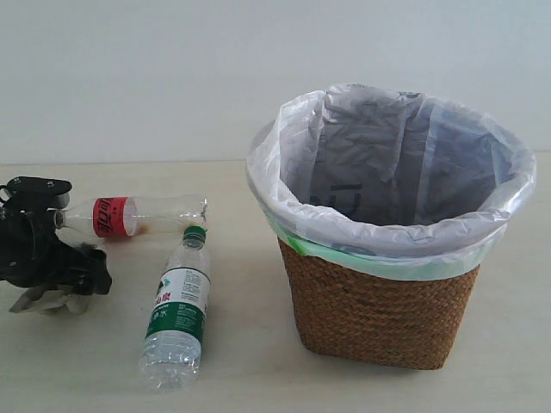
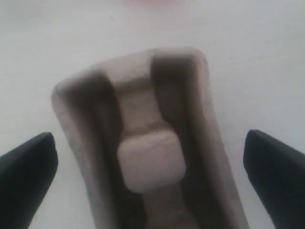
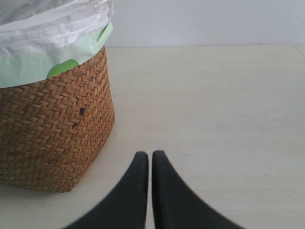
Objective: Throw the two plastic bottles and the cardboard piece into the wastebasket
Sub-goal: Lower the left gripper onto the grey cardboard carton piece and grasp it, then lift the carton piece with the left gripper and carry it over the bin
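My left gripper's open fingers reach down on either side of the cardboard's long sides. My left gripper should close on the cardboard now, because it would hold it.
The grey-beige cardboard piece (image 2: 147, 157) lies on the table between the spread black fingers (image 2: 28, 167) of my left gripper (image 2: 150, 164), which is open and straddles it without touching. In the exterior view that gripper (image 1: 52, 297) sits low at the far left, over the cardboard piece (image 1: 39, 301). The red-label bottle (image 1: 129, 215) lies on its side beside it. The green-label bottle (image 1: 179, 314) lies nearer the front, cap pointing away. The wicker wastebasket (image 1: 379, 310) with its white liner stands to the right. My right gripper (image 3: 150, 157) is shut and empty beside the wastebasket (image 3: 52, 129).
A pale wall runs behind the table. Bare tabletop (image 3: 214, 109) stretches away from the right gripper on the side of the basket opposite the bottles. The right arm is outside the exterior view.
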Available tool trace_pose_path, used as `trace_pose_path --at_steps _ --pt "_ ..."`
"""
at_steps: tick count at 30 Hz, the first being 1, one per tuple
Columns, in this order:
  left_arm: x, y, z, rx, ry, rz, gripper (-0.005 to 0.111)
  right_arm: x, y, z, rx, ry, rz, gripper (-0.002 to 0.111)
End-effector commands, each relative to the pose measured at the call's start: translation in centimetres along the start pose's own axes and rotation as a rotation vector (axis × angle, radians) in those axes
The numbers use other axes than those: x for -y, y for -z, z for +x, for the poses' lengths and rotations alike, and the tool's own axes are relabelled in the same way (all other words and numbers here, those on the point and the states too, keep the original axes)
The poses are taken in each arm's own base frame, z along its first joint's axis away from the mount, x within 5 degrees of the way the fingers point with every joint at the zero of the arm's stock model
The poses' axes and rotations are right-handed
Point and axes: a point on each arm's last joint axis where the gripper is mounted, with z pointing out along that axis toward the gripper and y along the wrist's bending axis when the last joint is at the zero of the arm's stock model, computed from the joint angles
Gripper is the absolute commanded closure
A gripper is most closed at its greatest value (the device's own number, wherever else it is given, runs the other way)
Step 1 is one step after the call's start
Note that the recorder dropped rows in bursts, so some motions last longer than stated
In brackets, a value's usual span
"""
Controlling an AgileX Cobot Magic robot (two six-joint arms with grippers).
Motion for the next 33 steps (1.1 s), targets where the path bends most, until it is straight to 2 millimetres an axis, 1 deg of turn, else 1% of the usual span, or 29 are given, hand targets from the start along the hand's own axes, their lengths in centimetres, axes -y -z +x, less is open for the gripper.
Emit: trace_pose_path --at_steps 1,2,3,5,7,8,9,12,14,17,20,23,25,28,29,33 --pt "0.0 0.0 0.0 -0.007 0.013 0.005 0.01 0.1 0.0 -0.1 0.014 0.012 0.009 0.108" --pt "0.0 0.0 0.1 -0.01 0.013 0.007 0.022 0.1 0.0 -0.1 0.014 0.012 0.009 0.108" --pt "0.0 0.0 0.1 -0.01 0.013 0.007 0.031 0.1 0.0 -0.1 0.014 0.012 0.009 0.108" --pt "0.0 0.0 0.0 -0.008 0.013 0.006 0.054 0.1 0.0 -0.1 0.014 0.012 0.009 0.108" --pt "0.1 0.0 0.1 -0.02 0.013 0.012 0.085 0.1 0.0 -0.1 0.014 0.012 0.009 0.108" --pt "0.1 0.0 0.3 -0.032 0.013 0.02 0.095 0.1 0.0 -0.1 0.014 0.012 0.009 0.108" --pt "0.2 0.0 0.3 -0.045 0.01 0.026 0.103 0.1 0.0 -0.1 0.014 0.012 0.009 0.108" --pt "0.3 0.2 0.4 -0.054 0.005 0.034 0.102 0.1 0.0 -0.1 0.014 0.012 0.009 0.108" --pt "0.3 0.7 0.1 -0.036 0.005 0.031 0.102 0.1 0.0 -0.1 0.014 0.012 0.009 0.108" --pt "0.3 2.6 -0.7 0.016 -0.021 0.017 0.102 0.1 0.0 -0.1 0.014 0.012 0.009 0.108" --pt "0.1 5.5 -1.6 0.086 -0.093 -0.028 0.103 0.1 0.0 -0.1 0.014 0.012 0.009 0.108" --pt "-0.2 9.0 -2.8 0.172 -0.2 -0.115 0.103 0.1 0.0 -0.1 0.014 0.012 0.009 0.108" --pt "-0.5 12.0 -3.7 0.247 -0.244 -0.189 0.103 0.1 0.0 -0.1 0.014 0.012 0.009 0.108" --pt "-1.2 15.9 -4.8 0.318 -0.251 -0.31 0.103 0.1 0.0 -0.1 0.012 0.01 0.008 0.108" --pt "-1.7 17.3 -5.2 0.326 -0.268 -0.383 0.103 0.1 0.0 -0.1 0.012 0.01 0.008 0.108" --pt "-3.5 20.8 -5.8 0.285 -0.187 -0.612 0.103 0.1 0.0 -0.1 0.012 0.01 0.008 0.108"
